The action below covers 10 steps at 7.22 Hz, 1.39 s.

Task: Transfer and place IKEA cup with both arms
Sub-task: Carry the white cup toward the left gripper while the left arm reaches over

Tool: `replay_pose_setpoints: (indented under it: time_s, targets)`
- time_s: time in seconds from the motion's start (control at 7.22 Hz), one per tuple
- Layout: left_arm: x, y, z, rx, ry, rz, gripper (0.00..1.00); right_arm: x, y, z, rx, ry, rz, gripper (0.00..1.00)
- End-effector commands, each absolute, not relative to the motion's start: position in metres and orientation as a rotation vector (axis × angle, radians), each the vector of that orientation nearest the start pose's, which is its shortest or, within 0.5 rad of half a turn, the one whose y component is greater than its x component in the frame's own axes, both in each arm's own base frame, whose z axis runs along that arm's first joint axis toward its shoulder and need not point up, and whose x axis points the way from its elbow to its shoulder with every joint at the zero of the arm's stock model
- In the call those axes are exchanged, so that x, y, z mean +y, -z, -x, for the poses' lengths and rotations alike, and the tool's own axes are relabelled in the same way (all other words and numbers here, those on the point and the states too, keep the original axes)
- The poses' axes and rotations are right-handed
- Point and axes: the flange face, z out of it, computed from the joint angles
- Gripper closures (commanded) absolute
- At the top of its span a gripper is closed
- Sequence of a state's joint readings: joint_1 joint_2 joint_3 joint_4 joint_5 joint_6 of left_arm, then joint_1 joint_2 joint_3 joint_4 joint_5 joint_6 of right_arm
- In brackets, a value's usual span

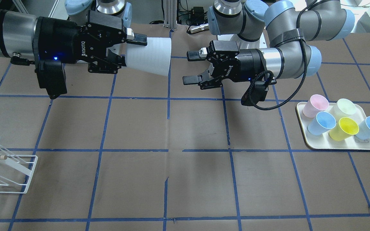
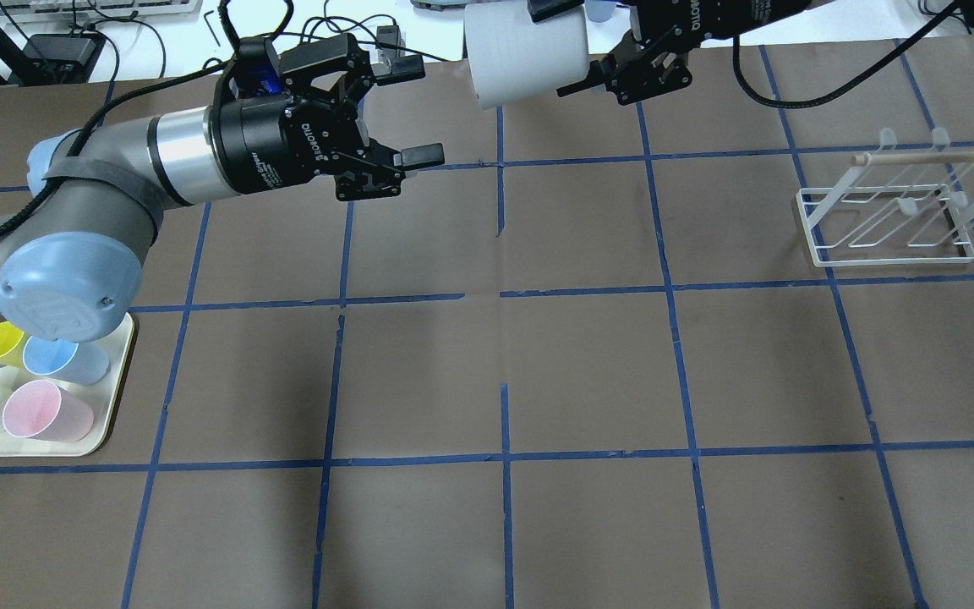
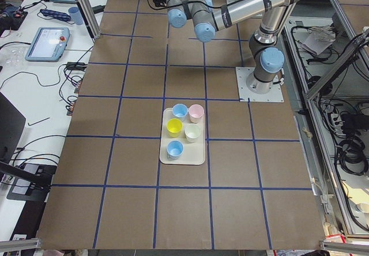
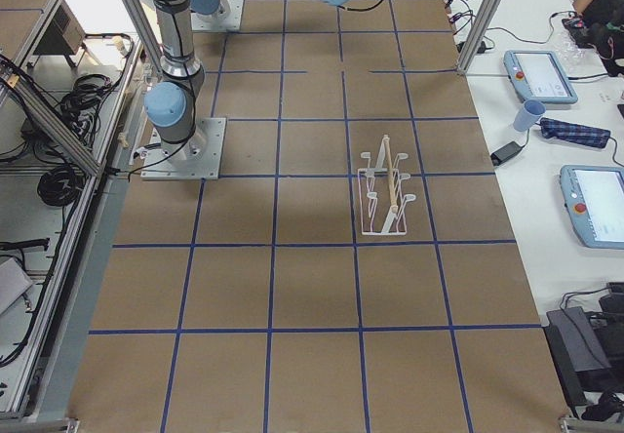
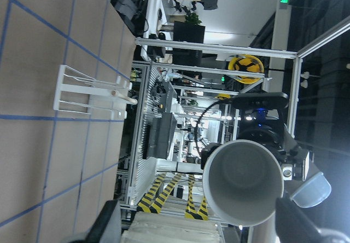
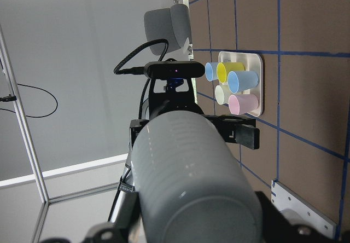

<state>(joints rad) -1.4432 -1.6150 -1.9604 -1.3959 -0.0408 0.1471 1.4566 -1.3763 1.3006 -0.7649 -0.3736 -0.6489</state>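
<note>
My left gripper needs to grab the pale-grey cup by its rim [image 1: 170, 57] next, to take it from my right gripper and place it on the cream tray.
The IKEA cup [image 1: 149, 56] is a pale-grey tumbler held on its side above the table's far middle. My right gripper [image 1: 130, 51] is shut on its base end, with the open mouth pointing toward my left gripper. The cup also shows in the overhead view [image 2: 521, 51] and fills the right wrist view [image 6: 186, 166]. My left gripper [image 1: 189, 67] is open and empty, a short gap from the cup's mouth and level with it. In the overhead view my left gripper [image 2: 415, 112] sits left of the cup. The left wrist view looks into the cup's mouth [image 5: 243, 180].
A cream tray [image 1: 342, 146] on my left side holds pink, pale-green, yellow and two light-blue cups. It also shows in the overhead view [image 2: 119, 372]. A white wire rack [image 1: 8, 170] with a wooden rod stands on my right side, also in the overhead view [image 2: 893, 220].
</note>
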Motion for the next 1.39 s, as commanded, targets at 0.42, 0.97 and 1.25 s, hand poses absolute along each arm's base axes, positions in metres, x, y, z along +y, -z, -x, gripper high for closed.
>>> replay_pose_setpoints:
  time_s: [0.42, 0.97, 1.25]
  targets:
    - [-0.499, -0.398, 0.196, -1.434, -0.004, -0.15, 0.12, -0.535, -0.521, -0.195, 1.826, -0.192, 0.058, 0.66]
    - [-0.492, -0.412, 0.198, -1.434, -0.012, -0.133, 0.45, -0.535, -0.519, -0.196, 1.827, -0.2, 0.057, 0.64]
    - [-0.491, -0.415, 0.198, -1.439, -0.018, -0.125, 0.59, -0.536, -0.518, -0.196, 1.828, -0.197, 0.059, 0.61]
